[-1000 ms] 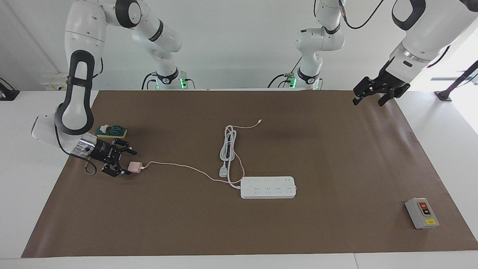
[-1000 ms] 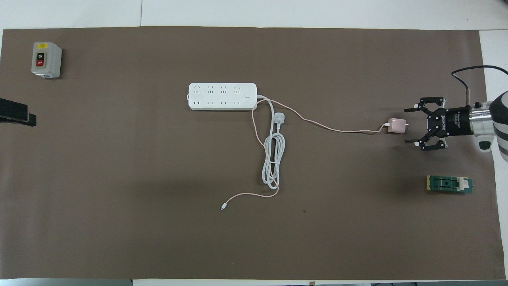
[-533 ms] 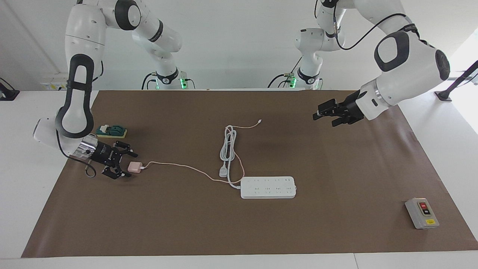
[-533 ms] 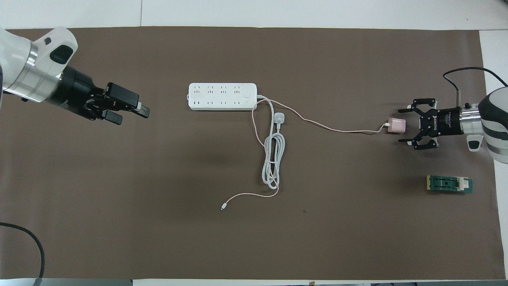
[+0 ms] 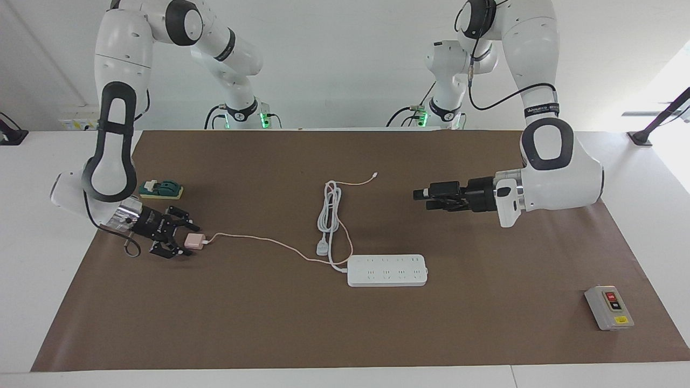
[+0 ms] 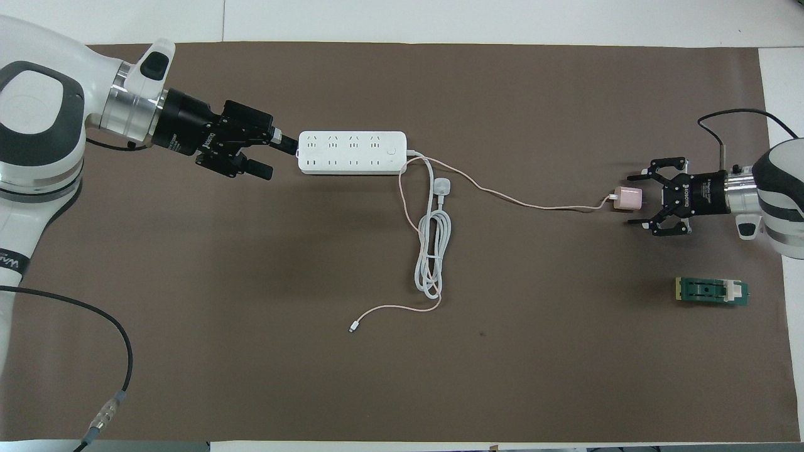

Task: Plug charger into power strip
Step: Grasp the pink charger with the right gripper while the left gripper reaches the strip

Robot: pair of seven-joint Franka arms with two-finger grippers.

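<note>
The robot's right gripper will next grab the pale-pink charger by its prong end [image 6: 635, 199], so that it can bring the charger toward the power strip [image 6: 352, 152].
The pale-pink charger [image 5: 195, 241] [image 6: 627, 199] lies on the brown mat toward the right arm's end of the table. Its thin pink cable runs to the power strip. My right gripper [image 5: 184, 238] [image 6: 637, 197] is low at the mat, open, with one finger on each side of the charger's prong end. The white power strip [image 5: 387, 270] [image 6: 352, 152] lies flat mid-table. My left gripper [image 5: 420, 196] [image 6: 276, 154] is open and holds nothing. It hangs level over the mat, by the strip's end toward the left arm's end of the table.
The strip's thick white cord [image 5: 329, 215] [image 6: 433, 251] lies coiled nearer the robots than the strip, with its round plug beside it. A grey button box [image 5: 609, 308] [image 6: 73, 94] sits toward the left arm's end. A green block [image 5: 161, 189] [image 6: 711, 291] lies near the right gripper.
The left arm swung in from the table's end and lowered toward the power strip. The right gripper edged forward until its fingers flank the charger.
</note>
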